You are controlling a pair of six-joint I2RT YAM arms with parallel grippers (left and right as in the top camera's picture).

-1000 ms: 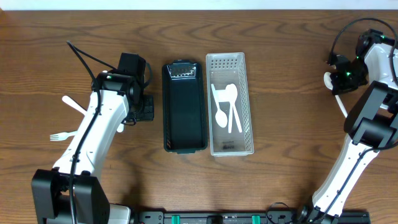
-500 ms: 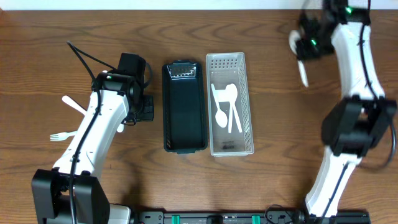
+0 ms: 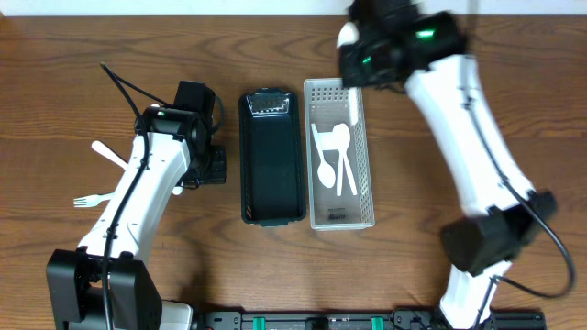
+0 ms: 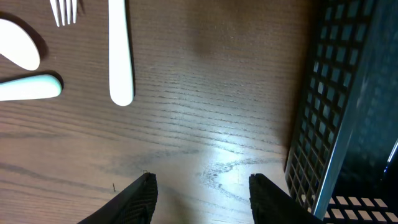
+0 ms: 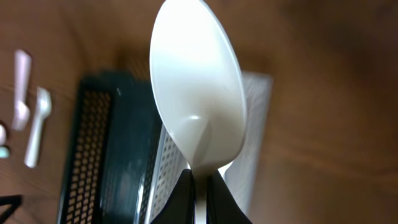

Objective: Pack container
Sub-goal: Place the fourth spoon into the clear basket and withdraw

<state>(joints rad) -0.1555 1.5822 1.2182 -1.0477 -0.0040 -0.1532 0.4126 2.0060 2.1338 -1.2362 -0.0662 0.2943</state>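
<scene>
The white spoon's bowl is past the white basket's far rim and opening now would likely catch the spoon on it, so my right gripper should first go down about 14 cm and back about 4 cm toward my base, then let go of the spoon.
A white slotted basket (image 3: 368,183) holds several white spoons (image 3: 335,158). A dark basket (image 3: 271,165) stands just left of it, empty. My right gripper (image 3: 353,50) hovers over the white basket's far end, shut on a white spoon (image 5: 196,93). In the right wrist view the jaws (image 5: 200,186) pinch the spoon's handle, with both baskets below. My left gripper (image 3: 214,163) is open and empty, low over the table left of the dark basket; in the left wrist view its jaws (image 4: 202,193) are wide apart.
A white fork (image 3: 92,199) and another white utensil (image 3: 108,152) lie on the table at the far left. The left wrist view shows fork tines (image 4: 64,9), a white handle (image 4: 120,56), a pale handle (image 4: 31,87) and the dark basket's wall (image 4: 323,112).
My right arm has swung from the far right edge leftward to above the white basket's far end, carrying the spoon. The left arm has not moved.
</scene>
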